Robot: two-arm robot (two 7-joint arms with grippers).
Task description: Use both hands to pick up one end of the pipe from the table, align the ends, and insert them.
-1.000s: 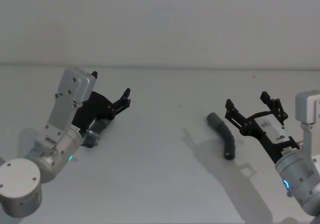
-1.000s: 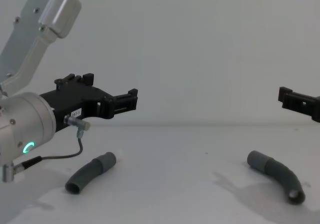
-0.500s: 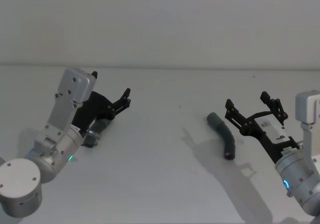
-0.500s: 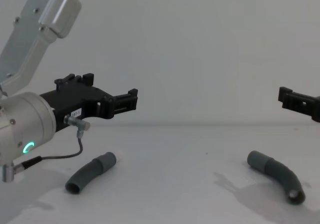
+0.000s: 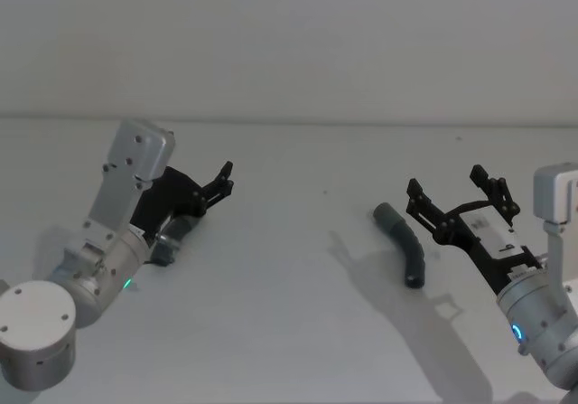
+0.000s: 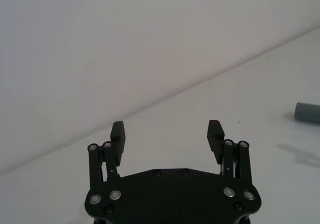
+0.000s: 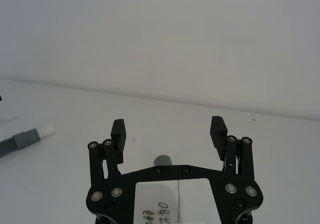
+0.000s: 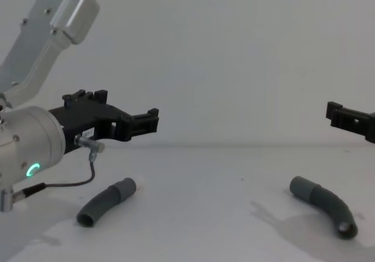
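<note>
The pipe piece should be picked up next by its grey collar with my left gripper. The ribbed grey pipe piece's white tip then stays free to go into the other piece.
Two dark grey ribbed pieces of the pipe lie apart on the white table. The left piece has a grey collar with a white tip; in the head view the left piece is partly hidden under my left arm. The right piece curves away from its smooth cuff. My left gripper hovers open above and beyond the left piece, its fingers wide apart. Open too, my right gripper hangs just right of the right piece, whose cuff shows under its jaws.
A pale grey wall closes off the table's far edge. A thin cable loops from my left wrist above the left pipe piece. Bare white table lies between the two pieces.
My left arm has shifted slightly, its gripper drawing a little back toward the left. The right arm and both pipe pieces have not moved.
</note>
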